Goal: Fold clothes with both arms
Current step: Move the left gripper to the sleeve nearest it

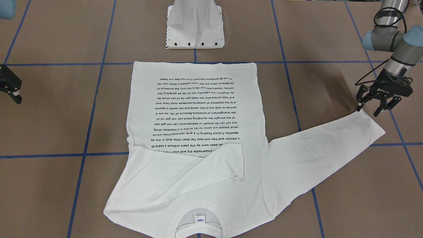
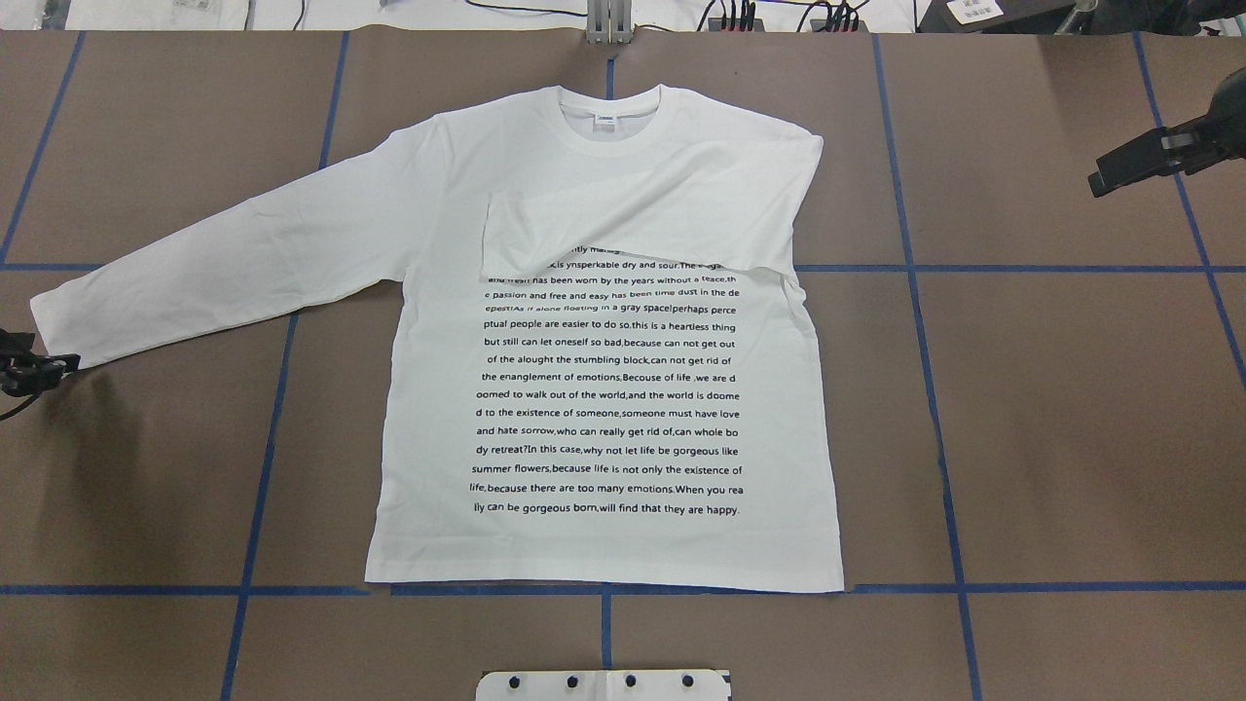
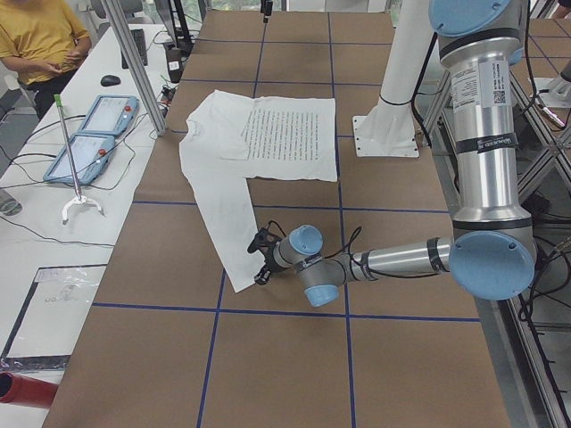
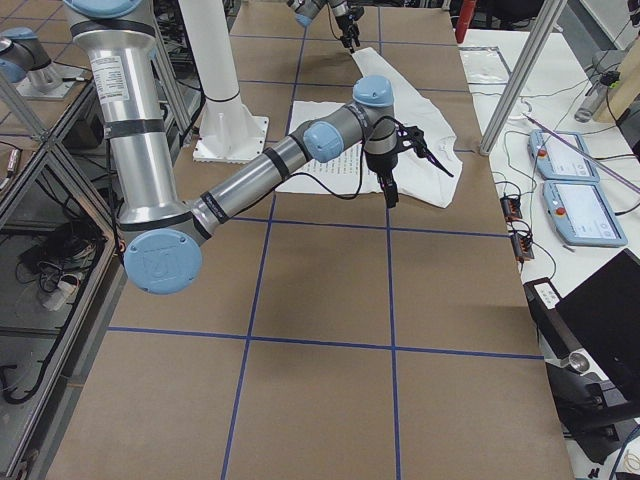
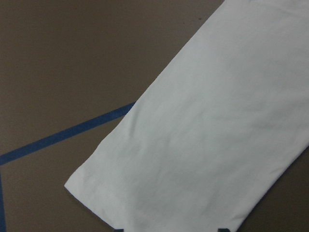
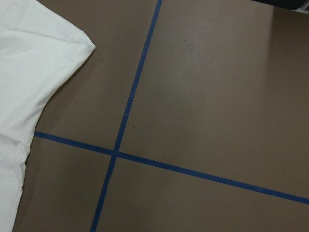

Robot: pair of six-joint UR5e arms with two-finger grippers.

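My left gripper grabs the stretched-out sleeve's cuff next, to fold that sleeve across the shirt's chest (image 1: 198, 115).
The white long-sleeved T-shirt (image 2: 604, 389) lies flat, black text side up, collar (image 2: 608, 122) away from the robot. One sleeve (image 2: 633, 214) is folded across the chest. The other sleeve (image 2: 243, 243) stretches out flat toward the left arm. My left gripper (image 1: 367, 110) is open, low at that sleeve's cuff (image 5: 145, 193), with the cuff edge between its fingertips in the left wrist view. My right gripper (image 2: 1158, 156) is open and empty, above the table, well off the shirt's folded-sleeve side. The right wrist view shows only the shirt's shoulder corner (image 6: 43, 58).
The white pedestal base (image 1: 195, 26) stands just behind the shirt's hem. Blue tape lines (image 2: 915, 292) grid the brown table. In the exterior left view a side table holds teach pendants (image 3: 89, 134), and a seated operator (image 3: 40, 40) is beyond it.
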